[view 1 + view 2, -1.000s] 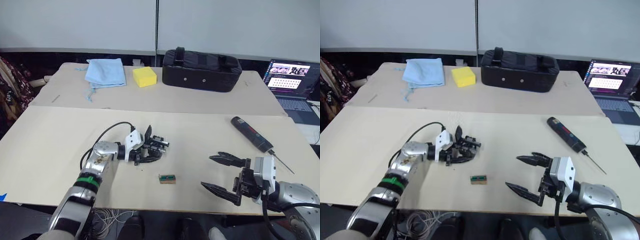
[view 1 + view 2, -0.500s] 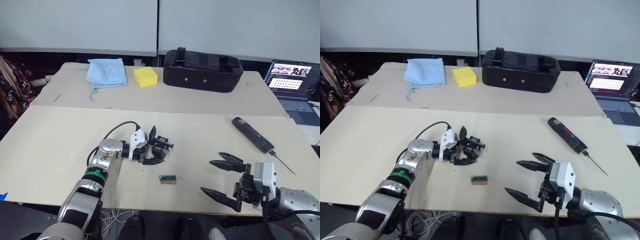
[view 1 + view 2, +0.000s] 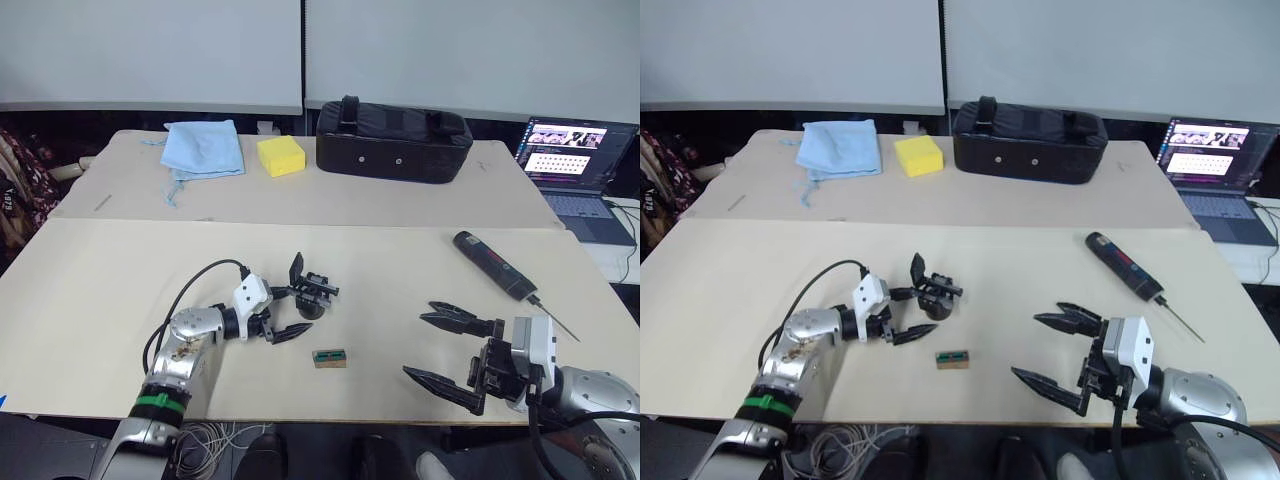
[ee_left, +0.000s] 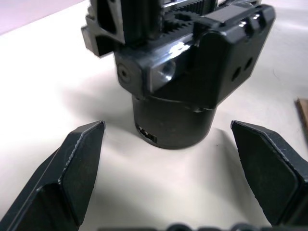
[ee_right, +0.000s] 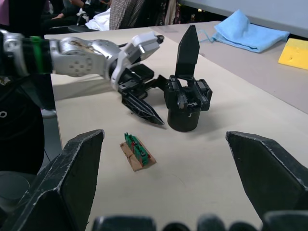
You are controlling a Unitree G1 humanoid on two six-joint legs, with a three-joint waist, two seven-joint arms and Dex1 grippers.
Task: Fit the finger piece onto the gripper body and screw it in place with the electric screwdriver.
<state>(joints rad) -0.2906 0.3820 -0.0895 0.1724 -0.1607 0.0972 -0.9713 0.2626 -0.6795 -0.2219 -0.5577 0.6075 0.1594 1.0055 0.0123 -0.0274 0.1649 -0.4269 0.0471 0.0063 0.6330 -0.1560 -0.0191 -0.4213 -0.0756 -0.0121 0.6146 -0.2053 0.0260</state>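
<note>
My left gripper picks up the gripper body by its round base (image 3: 311,310) next, since the blocky top (image 3: 314,287) juts out wide and uneven above it.
The gripper body (image 3: 318,294), a chunky black block with a ribbed top on a round base, stands upright on the near table. My left gripper (image 3: 304,291) is open, one finger on each side of the gripper body without touching it; the left wrist view shows the gripper body (image 4: 178,72) just beyond the fingertips (image 4: 82,163). My right gripper (image 3: 414,345) is open and holds nothing near the table's front edge. The electric screwdriver (image 3: 490,264) lies on the table beyond it, its thin bit pointing to the right. The finger piece is upright on the gripper body.
A small green and brown block (image 3: 330,357) lies in front of the gripper body. On the far table sit a black zipped bag (image 3: 393,154), a yellow sponge (image 3: 280,155) and a blue cloth (image 3: 205,148). A laptop (image 3: 570,160) stands at the far right.
My left gripper has drawn back a little from the gripper body, and its fingers stand wider apart. The camera has shifted slightly. My right gripper stays open in about the same place.
</note>
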